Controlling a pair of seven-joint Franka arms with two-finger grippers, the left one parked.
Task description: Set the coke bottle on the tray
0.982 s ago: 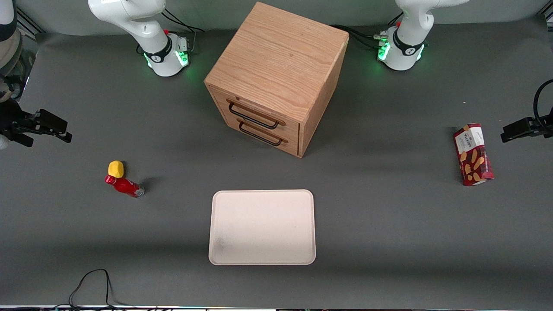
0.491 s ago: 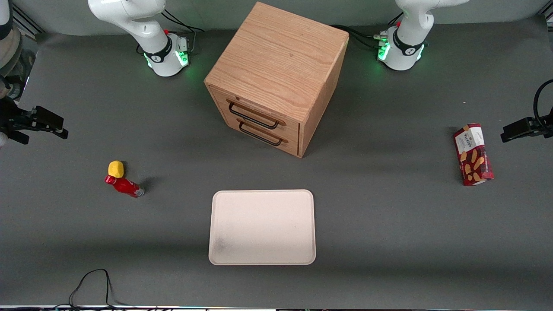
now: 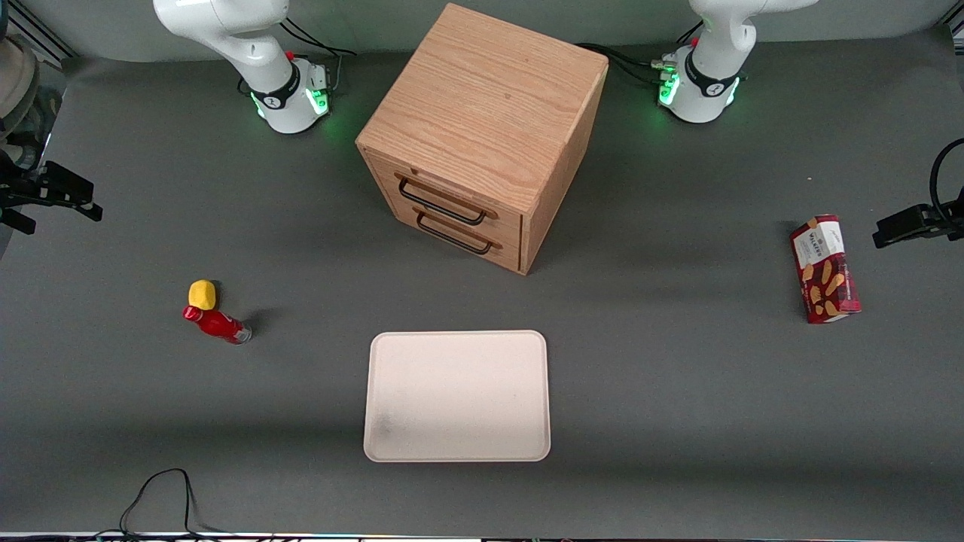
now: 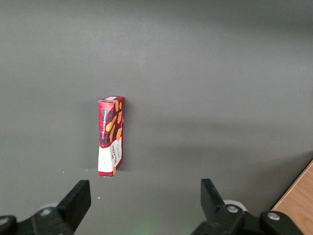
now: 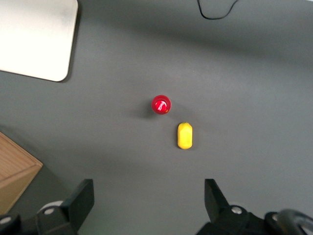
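I should next use my right gripper to grip the coke bottle by its end with the cap (image 3: 191,313), leaving the bottle's base free to stand on the tray (image 3: 457,395).
The coke bottle (image 3: 216,324), small and red with a red cap, stands upright on the grey table; the right wrist view shows it from above as a round red cap (image 5: 161,104). The cream tray (image 3: 457,395) lies flat nearer the front camera than the cabinet, and one of its corners shows in the right wrist view (image 5: 34,39). My right gripper (image 3: 75,197) hangs above the working arm's end of the table, farther from the front camera than the bottle and well apart from it. Its fingers are wide open and empty (image 5: 147,196).
A small yellow lemon-like object (image 3: 202,293) sits right beside the bottle (image 5: 185,135). A wooden two-drawer cabinet (image 3: 482,135) stands mid-table. A red biscuit box (image 3: 825,269) lies toward the parked arm's end. A black cable (image 3: 158,497) loops at the table's front edge.
My right gripper has moved farther from the front camera and outward toward the working arm's end of the table. The bottle, lemon and tray have not moved.
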